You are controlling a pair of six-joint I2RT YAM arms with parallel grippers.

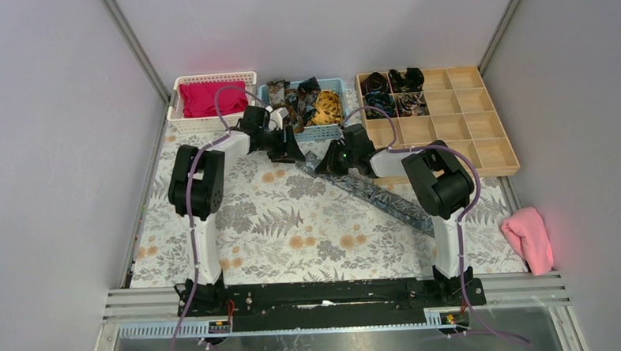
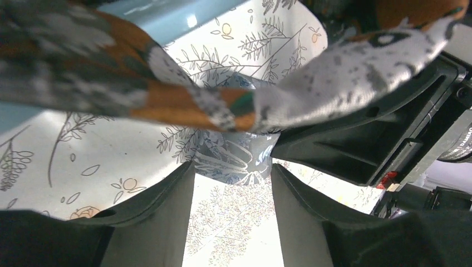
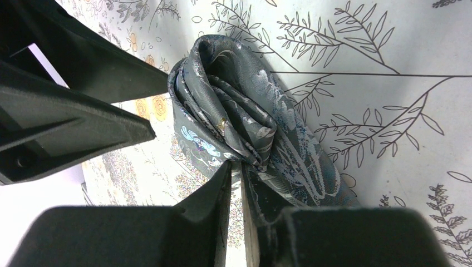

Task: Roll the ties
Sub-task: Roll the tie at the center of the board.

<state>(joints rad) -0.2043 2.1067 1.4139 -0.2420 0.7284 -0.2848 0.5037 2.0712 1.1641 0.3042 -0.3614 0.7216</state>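
Note:
My left gripper grabs the coil's edge at the tie's far end next, which leaves the tie's remaining length free to roll.
A dark grey patterned tie lies diagonally across the floral mat, its far end folded into a loose coil. My right gripper is shut on the lower edge of that coil, pinching the fabric between its tips. Just left of it, my left gripper stands open with the coil right at its fingertips, and nothing is squeezed between them. In the top view the two grippers meet at the tie's far end. An orange and grey tie hangs across the left wrist view.
A blue basket of loose ties stands just behind the grippers. Left of it is a white basket with magenta cloth. A wooden compartment tray at the back right holds several rolled ties. A pink cloth lies at the right edge.

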